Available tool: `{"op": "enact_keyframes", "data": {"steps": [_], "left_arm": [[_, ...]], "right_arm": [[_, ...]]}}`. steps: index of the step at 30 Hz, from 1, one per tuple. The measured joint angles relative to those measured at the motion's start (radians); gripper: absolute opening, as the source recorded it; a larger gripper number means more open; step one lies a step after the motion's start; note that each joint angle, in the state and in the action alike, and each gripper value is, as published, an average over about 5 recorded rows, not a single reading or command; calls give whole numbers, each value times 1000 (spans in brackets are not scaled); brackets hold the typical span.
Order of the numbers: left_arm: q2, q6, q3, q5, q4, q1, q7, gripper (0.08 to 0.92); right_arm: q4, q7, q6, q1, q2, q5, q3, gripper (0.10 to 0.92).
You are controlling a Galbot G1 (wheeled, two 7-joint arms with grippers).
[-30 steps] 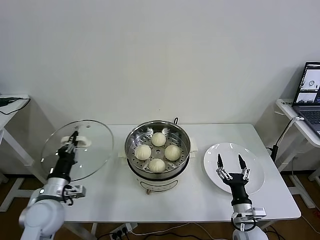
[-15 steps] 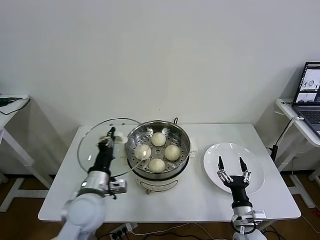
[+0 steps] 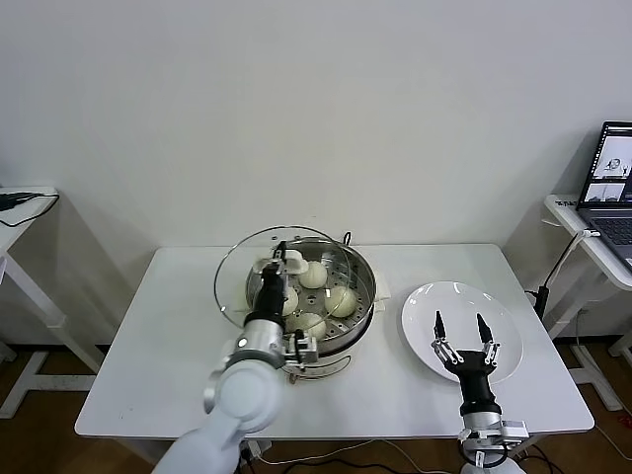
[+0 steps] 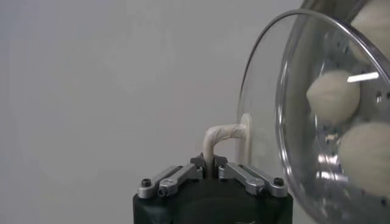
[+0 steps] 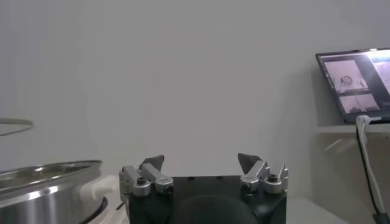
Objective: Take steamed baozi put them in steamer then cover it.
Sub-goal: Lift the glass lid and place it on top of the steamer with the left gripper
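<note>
The glass cover hangs tilted above the steamer's rim, off to one side, and would tip if my left gripper opened now, so it is too early to release. I should first move the cover about 7 cm across, toward the steamer's center, and lower it about 6 cm.
The steamer (image 3: 357, 329) stands mid-table with several steamed baozi (image 3: 341, 300) on its perforated tray. My left gripper (image 3: 276, 274) is shut on the white handle (image 4: 223, 136) of the glass cover (image 3: 235, 278). It holds the cover tilted over the steamer's left half, so the cover overlaps the rim on that side. Through the glass (image 4: 262, 103), the left wrist view shows two baozi (image 4: 332, 97). My right gripper (image 3: 459, 330) hovers open and empty above the white plate (image 3: 423, 304) on the right; its fingertips (image 5: 152, 162) stand wide apart.
The white table (image 3: 158, 346) has bare surface left of and in front of the steamer. A laptop (image 3: 614, 173) sits on a side table at the far right, and another side table (image 3: 20, 202) stands far left. The steamer's rim (image 5: 49, 173) shows in the right wrist view.
My left arm has carried the cover from above the table's left side rightward until it hangs over the steamer. The right gripper has stayed above the plate.
</note>
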State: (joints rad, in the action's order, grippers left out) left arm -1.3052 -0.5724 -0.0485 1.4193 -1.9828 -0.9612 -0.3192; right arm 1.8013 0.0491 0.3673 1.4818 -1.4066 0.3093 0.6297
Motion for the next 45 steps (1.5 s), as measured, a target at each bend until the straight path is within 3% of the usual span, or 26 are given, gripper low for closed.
{"op": "enact_keyframes", "data": {"steps": [20,45], "left_arm": [[-137,-39,-80,78,148,63,9,187],[-172,-26,-72,103,218,41,62,187]], "right_arm": [[-12,1,4,-5,-2,-16,-2,823],[-28,6,7,-15,-5,-23,-11,823]]}}
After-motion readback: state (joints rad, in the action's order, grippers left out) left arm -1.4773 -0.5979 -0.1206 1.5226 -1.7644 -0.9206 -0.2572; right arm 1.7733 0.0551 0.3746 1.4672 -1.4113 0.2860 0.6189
